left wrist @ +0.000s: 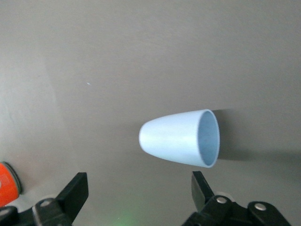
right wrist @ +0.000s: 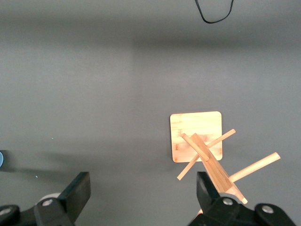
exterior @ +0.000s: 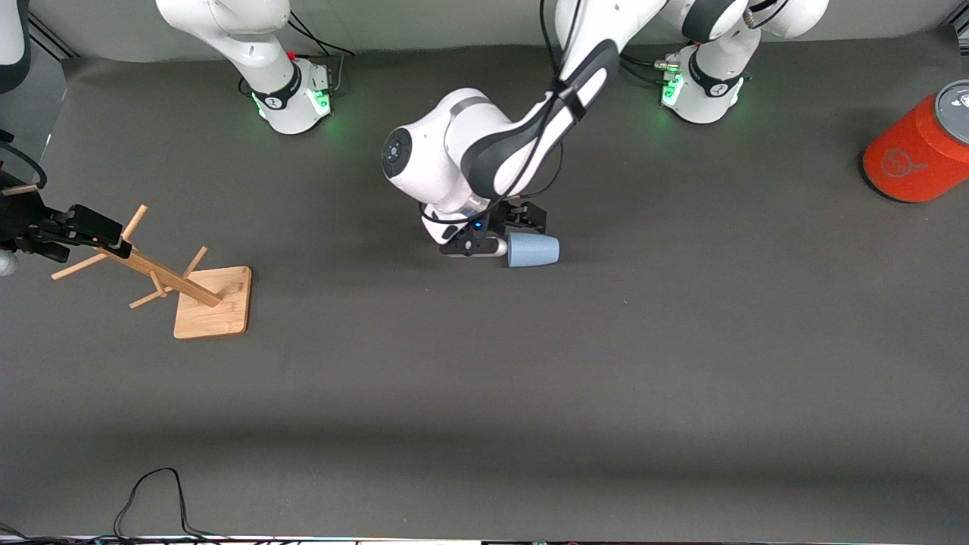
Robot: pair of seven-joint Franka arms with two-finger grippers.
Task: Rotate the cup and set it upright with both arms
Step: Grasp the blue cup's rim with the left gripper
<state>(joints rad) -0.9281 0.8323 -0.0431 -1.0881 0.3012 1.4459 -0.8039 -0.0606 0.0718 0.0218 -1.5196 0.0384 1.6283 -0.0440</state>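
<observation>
The robot's left gripper needs to grab the pale blue cup by its rim next, to turn the cup upright from its side on the grey mat (exterior: 581, 363).
The pale blue cup (exterior: 534, 250) lies on its side on the grey mat near the table's middle, its mouth toward the right arm's end. My left gripper (exterior: 528, 218) hangs low just beside it, open and empty. In the left wrist view the cup (left wrist: 181, 138) lies just past the open gripper (left wrist: 138, 181), not between the fingers. My right gripper (exterior: 91, 227) waits open and empty over the top of the wooden mug tree (exterior: 163, 274); in the right wrist view the gripper (right wrist: 141, 181) is above the mat beside the tree (right wrist: 207, 157).
A large orange can (exterior: 920, 151) with a grey top stands at the left arm's end of the table; its edge shows in the left wrist view (left wrist: 7, 183). The mug tree's square base (exterior: 213, 301) sits at the right arm's end. A black cable (exterior: 159, 492) lies at the mat's near edge.
</observation>
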